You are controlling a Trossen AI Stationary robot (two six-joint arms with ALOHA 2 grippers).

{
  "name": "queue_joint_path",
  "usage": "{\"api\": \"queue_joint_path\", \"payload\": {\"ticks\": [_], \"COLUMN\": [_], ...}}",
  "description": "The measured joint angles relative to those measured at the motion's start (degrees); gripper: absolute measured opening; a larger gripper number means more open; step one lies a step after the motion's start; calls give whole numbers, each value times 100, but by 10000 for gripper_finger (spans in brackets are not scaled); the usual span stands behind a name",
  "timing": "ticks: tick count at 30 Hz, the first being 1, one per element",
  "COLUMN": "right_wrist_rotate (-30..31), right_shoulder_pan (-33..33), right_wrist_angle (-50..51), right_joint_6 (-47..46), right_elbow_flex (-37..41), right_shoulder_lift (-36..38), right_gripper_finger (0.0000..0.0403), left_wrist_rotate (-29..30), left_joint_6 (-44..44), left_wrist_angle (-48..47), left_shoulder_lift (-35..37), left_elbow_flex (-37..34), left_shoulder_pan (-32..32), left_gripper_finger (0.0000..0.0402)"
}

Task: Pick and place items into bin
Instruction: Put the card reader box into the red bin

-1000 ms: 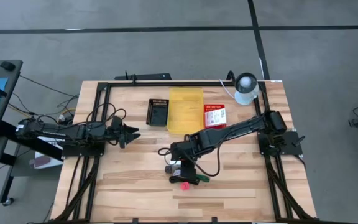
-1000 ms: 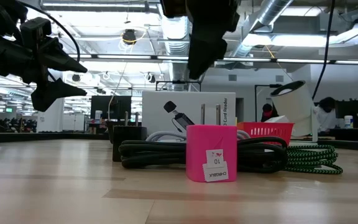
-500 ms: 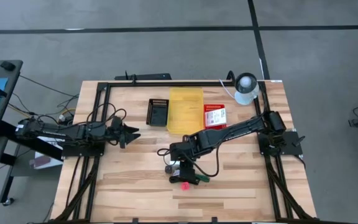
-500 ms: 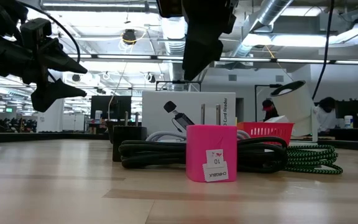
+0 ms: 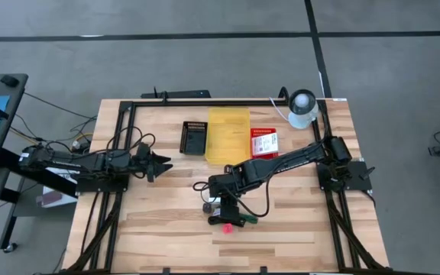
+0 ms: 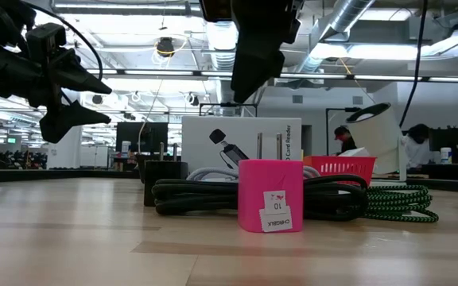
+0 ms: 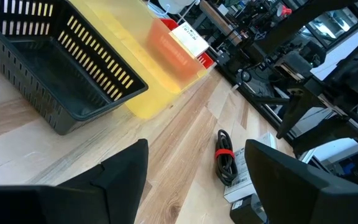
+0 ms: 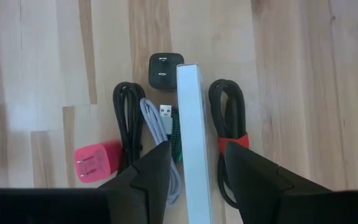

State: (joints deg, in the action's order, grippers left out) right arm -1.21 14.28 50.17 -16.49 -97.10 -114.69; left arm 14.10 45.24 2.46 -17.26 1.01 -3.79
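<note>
I need to grab the white box with my right gripper next, by its long narrow edge (image 8: 195, 155), to put it into the red basket.
The items lie in a cluster at the table's middle front (image 5: 224, 214). It holds a white box on edge (image 8: 191, 137), a black charger (image 8: 165, 71), a black cable with a red tie (image 8: 229, 143), more coiled cables (image 8: 126, 124), a green braided cable (image 6: 404, 202) and a pink block (image 8: 98, 163). The pink block also shows in the low view (image 6: 270, 195). My right gripper (image 8: 194, 186) hovers open above the cluster, pointing down, with a finger to either side of the white box and touching nothing. My left gripper (image 5: 159, 164) is open and empty over the table's left.
A black basket (image 5: 195, 137), a yellow bin (image 5: 228, 135) and a red basket (image 5: 263, 143) stand in a row at the table's far middle. A white round device (image 5: 302, 103) stands at the far right corner. Bare wood lies around the cluster.
My right gripper has shifted slightly toward the table's left above the items and stays open. The items have not moved.
</note>
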Motion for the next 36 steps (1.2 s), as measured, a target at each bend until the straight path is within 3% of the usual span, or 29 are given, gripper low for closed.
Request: {"api": "queue_joint_path", "payload": {"ticks": [21, 36], "right_wrist_rotate": [136, 133], "right_shoulder_pan": [81, 101], "right_wrist_angle": [9, 23], "right_joint_6": [-46, -149], "right_elbow_flex": [0, -4], "right_shoulder_lift": [0, -179], "right_gripper_finger": [149, 189], "left_wrist_rotate": [-2, -1], "left_joint_6": [0, 0], "left_wrist_angle": [0, 0], "left_shoulder_lift": [0, 1], "left_elbow_flex": [0, -2], "left_shoulder_pan": [1, 0], "left_gripper_finger": [258, 258]}}
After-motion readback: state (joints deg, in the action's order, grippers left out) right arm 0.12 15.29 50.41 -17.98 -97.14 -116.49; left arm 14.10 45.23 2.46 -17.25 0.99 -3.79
